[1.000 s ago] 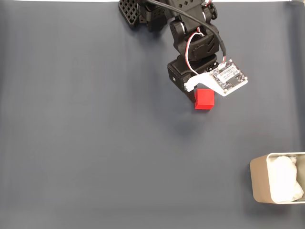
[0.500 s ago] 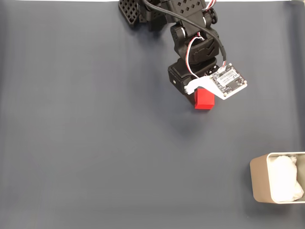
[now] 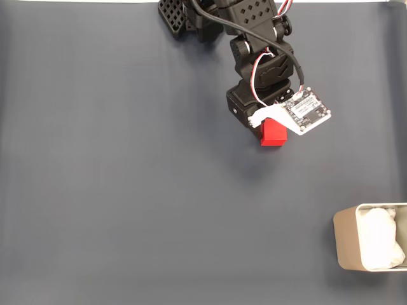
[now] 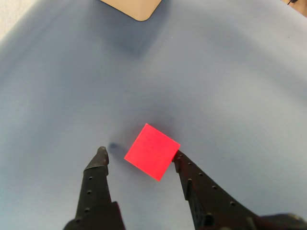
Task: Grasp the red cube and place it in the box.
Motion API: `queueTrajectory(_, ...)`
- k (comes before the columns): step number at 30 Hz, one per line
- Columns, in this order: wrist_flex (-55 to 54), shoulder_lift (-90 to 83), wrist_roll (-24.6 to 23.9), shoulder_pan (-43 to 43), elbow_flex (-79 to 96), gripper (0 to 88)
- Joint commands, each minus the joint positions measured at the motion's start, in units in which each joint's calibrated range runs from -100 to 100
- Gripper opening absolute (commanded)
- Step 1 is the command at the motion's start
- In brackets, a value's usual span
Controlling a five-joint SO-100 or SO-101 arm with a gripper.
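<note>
I will pick up the red cube (image 3: pixel 274 133) next by its opposite sides with my gripper, and then it can go in the box (image 3: pixel 346 238).
The red cube (image 3: pixel 274 133) lies on the dark mat just below the black arm in the fixed view. In the wrist view the red cube (image 4: pixel 152 151) sits between my two black fingers, its right corner touching the right finger (image 4: pixel 184 165), while the left finger (image 4: pixel 100 158) stands apart from it. My gripper (image 4: pixel 139 154) is open around the cube; in the fixed view the gripper (image 3: pixel 267 127) is mostly hidden under the wrist and its white camera board. The beige-grey box (image 3: pixel 346 238) with white padding stands at the lower right edge; a corner of the box (image 4: pixel 132 7) shows at the wrist view's top.
The dark grey mat (image 3: pixel 127 190) covers the table, with wide free room to the left and between cube and box. The arm's black base (image 3: pixel 191 16) stands at the top centre.
The arm has shifted slightly forward and down over the cube, covering more of its top edge. The cube itself has hardly moved.
</note>
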Motion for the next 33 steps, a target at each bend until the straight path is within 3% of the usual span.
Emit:
queueTrajectory(1,-1.0,-0.4,-1.0,-1.3,-2.8,30.7)
queueTrajectory(33,-6.6,-2.3,-1.1,-4.9,-2.8,31.1)
